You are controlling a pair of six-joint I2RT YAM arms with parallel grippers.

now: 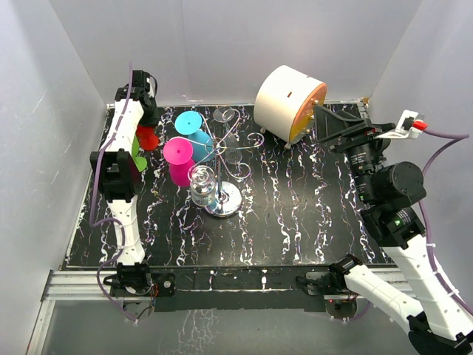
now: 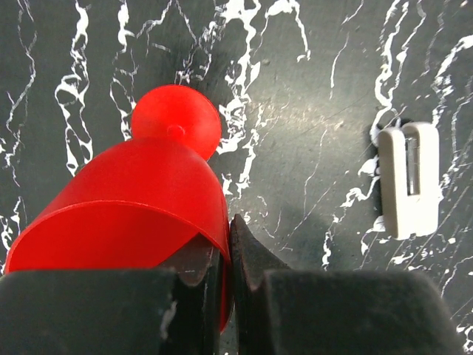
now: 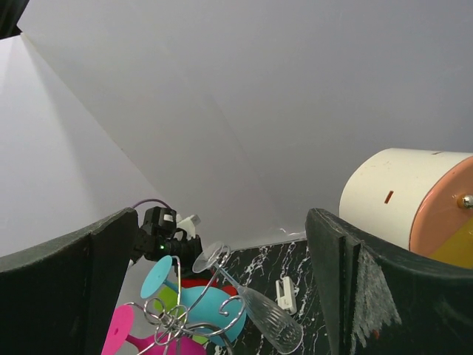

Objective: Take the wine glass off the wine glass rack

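Observation:
The red wine glass (image 2: 140, 192) has its foot over flat, empty marble and would end up standing on the tabletop, so my left gripper should open its fingers.
The silver wire wine glass rack (image 1: 225, 166) stands on its round shiny base mid-table. On or around it are a cyan glass (image 1: 194, 130), a magenta glass (image 1: 178, 158) and clear glasses (image 1: 202, 183). Away from the rack at the back left, my left gripper (image 2: 230, 231) is shut on the bowl wall of a red wine glass (image 2: 140, 192), which also shows from above (image 1: 147, 137). My right gripper (image 1: 336, 129) stands open and empty to the right of the rack. In its own view a clear glass (image 3: 266, 316) hangs tilted from a scroll arm (image 3: 188, 322).
A white drum with an orange face (image 1: 290, 102) lies at the back, close to my right gripper. A green glass (image 1: 140, 160) sits beside my left arm. A small white clip (image 2: 408, 180) lies on the black marbled table (image 1: 295, 214). White walls enclose three sides.

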